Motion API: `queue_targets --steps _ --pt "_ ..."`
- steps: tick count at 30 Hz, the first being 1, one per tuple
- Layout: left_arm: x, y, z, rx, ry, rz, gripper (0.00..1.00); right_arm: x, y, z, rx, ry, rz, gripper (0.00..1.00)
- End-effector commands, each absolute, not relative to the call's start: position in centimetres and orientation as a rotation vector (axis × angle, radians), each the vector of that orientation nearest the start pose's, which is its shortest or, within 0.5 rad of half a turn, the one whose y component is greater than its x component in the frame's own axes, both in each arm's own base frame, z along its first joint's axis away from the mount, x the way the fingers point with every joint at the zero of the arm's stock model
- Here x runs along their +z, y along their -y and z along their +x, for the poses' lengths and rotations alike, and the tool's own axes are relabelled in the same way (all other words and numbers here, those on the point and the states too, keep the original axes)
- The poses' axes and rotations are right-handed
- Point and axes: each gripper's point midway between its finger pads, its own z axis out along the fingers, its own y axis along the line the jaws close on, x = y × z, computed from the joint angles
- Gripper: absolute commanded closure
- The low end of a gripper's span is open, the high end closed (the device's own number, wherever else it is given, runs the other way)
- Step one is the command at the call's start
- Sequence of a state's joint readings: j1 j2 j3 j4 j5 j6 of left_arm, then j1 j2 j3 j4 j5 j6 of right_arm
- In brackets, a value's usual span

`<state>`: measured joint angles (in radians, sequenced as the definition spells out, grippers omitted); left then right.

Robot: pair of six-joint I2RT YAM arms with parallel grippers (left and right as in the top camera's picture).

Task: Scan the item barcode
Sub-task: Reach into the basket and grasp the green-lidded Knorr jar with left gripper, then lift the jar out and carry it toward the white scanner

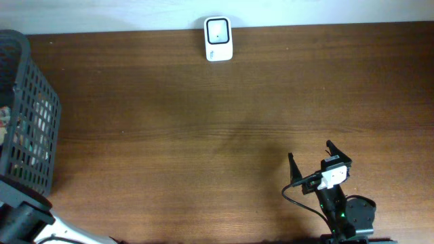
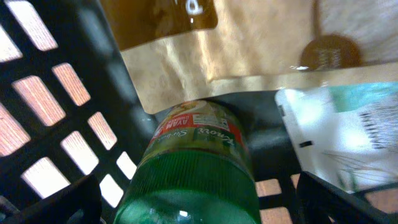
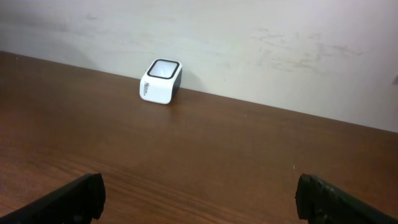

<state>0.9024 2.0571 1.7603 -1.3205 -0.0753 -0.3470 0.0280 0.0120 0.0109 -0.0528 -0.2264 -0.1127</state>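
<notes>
My left gripper grabs the bottle by its green cap next, which leaves the yellow-green label uncovered for scanning the barcode.
In the left wrist view my left gripper is down inside the black mesh basket, open. A bottle with a green cap and a yellow-green label sits between its fingers, with a gap on each side. Above the bottle lies a brown pouch, and a white packet is to the right. I cannot make out a barcode on any item. The white scanner stands at the table's far edge, also in the right wrist view as the scanner. My right gripper hovers open over the table's front right, and nothing is between the right gripper's fingers.
The basket stands at the table's left edge, with my left arm's base just in front of it. A pale wall runs behind the scanner. Brown wooden table stretches between the basket and the right arm.
</notes>
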Motion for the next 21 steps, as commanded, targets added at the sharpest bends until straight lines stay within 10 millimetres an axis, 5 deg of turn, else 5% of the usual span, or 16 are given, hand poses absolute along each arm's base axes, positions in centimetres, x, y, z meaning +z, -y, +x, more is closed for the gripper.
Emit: queue_targets --steps 1,8,13,21 --pt "6.7 -29.8 22.5 0.052 -2.664 -1.851 0.13 16.1 -4.6 24.1 0.121 -1.603 -0.292 0.02" --pt "6.0 -29.9 22.5 0.055 -2.657 -1.847 0.51 16.1 -4.6 24.1 0.121 -1.603 -0.292 0.02" --pt "6.8 -30.2 22.8 0.061 -2.646 -1.839 0.55 16.1 -4.6 24.1 0.121 -1.603 -0.292 0.02" --pt "15.8 -32.3 25.4 0.059 -2.516 -1.754 0.57 16.1 -4.6 24.1 0.121 -1.603 -0.292 0.02"
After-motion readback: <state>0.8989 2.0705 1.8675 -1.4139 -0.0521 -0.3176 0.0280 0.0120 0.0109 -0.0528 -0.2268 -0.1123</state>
